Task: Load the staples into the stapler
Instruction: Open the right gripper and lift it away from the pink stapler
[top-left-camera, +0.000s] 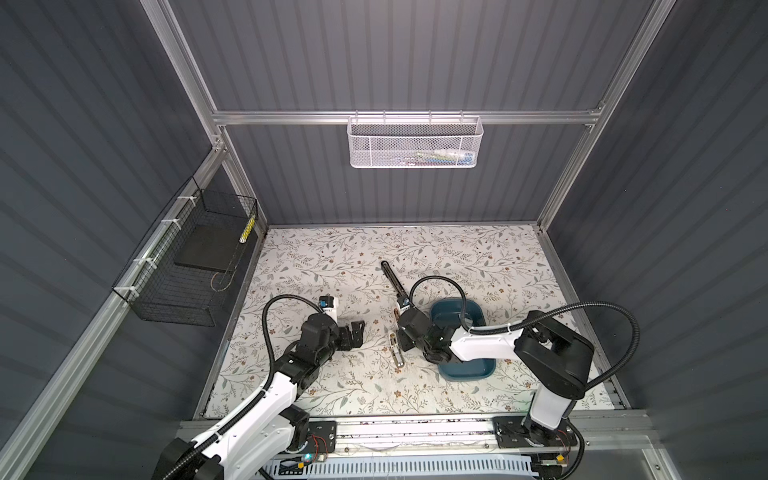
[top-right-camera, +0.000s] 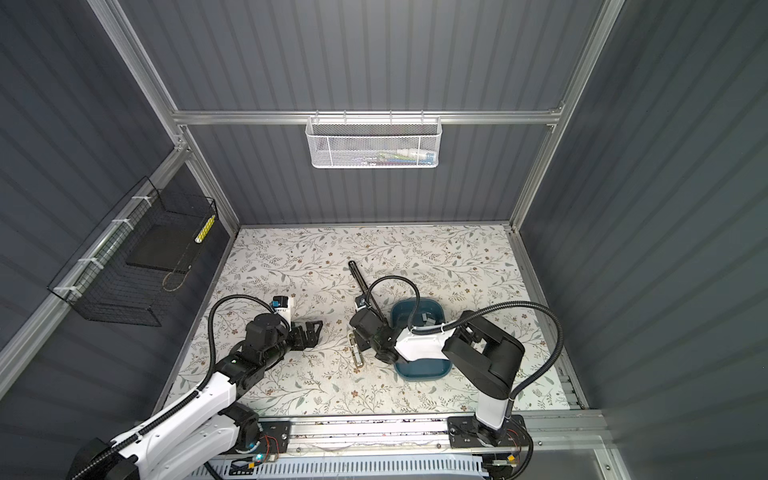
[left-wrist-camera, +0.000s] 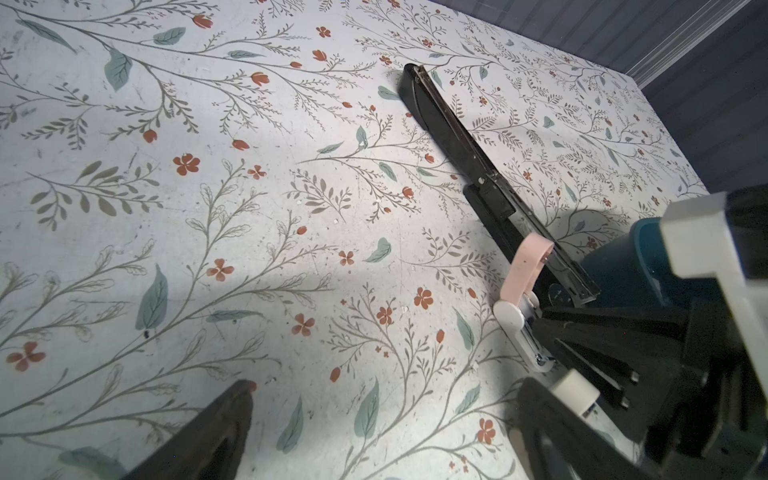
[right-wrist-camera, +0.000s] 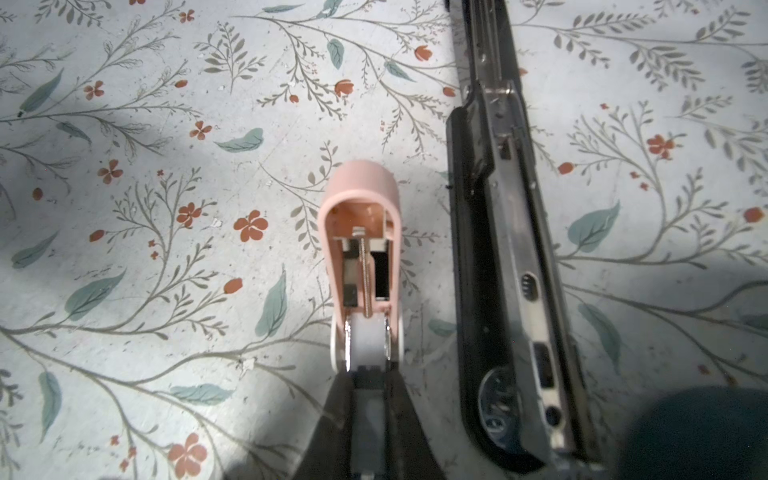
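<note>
The grey strip lies in line with the stapler's open channel and would end in it, so it is now time for my right gripper to release it.
A small stapler (right-wrist-camera: 361, 187) with a pink lid and white base lies on the floral mat (top-left-camera: 332, 257), lid swung open; my right gripper all but hides it in both top views (top-left-camera: 397, 353) (top-right-camera: 358, 353). My right gripper (right-wrist-camera: 368, 374) is shut on a narrow grey strip, apparently the staples (right-wrist-camera: 368, 411), right over the stapler's open metal channel. From above, the right gripper (top-left-camera: 401, 338) hangs over that stapler. My left gripper (left-wrist-camera: 386, 386) is open and holds nothing, a little above the mat to the left (top-left-camera: 355, 332). In the left wrist view the pink lid (left-wrist-camera: 525, 266) stands up beside the right fingers (left-wrist-camera: 582, 345).
A long black stapler (top-left-camera: 392, 278) lies opened flat just behind the pink one, close alongside it (right-wrist-camera: 498, 208). One teal dish sits under the right arm. A white mesh basket (top-left-camera: 415, 141) hangs on the back rail, a black wire basket (top-left-camera: 187, 257) on the left wall.
</note>
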